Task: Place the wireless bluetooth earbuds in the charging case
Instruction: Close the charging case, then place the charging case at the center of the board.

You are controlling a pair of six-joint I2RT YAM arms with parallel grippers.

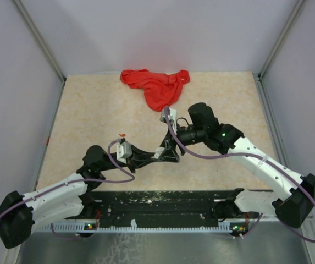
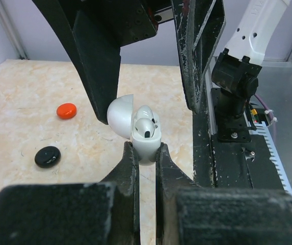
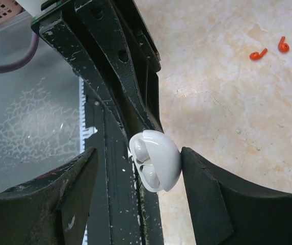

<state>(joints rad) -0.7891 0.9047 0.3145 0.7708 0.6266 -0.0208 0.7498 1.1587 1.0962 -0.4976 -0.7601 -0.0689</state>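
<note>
My right gripper should push the white charging case's (image 1: 159, 152) (image 3: 161, 161) open lid shut next, with one finger on the lid's outer side. That will shut the earbuds in.
My left gripper (image 2: 146, 151) is shut on the base of a white charging case (image 2: 147, 140) and holds it up with its lid (image 2: 120, 115) swung open. Two white earbuds (image 2: 144, 122) sit in the case's wells. My right gripper (image 3: 139, 155) is open and straddles the case (image 3: 161, 161). One of its fingers (image 3: 207, 194) rests against the lid's outer side. The other finger (image 3: 79, 189) stands well apart from the case. Both grippers meet above the table's near middle (image 1: 165, 152).
Two loose red earbuds (image 3: 258, 54) lie on the beige table beyond the grippers. A round orange-red case (image 2: 66, 111) and a round black case (image 2: 47, 156) lie to the right. A red cloth (image 1: 156, 85) is bunched at the far edge. Grey walls enclose the table.
</note>
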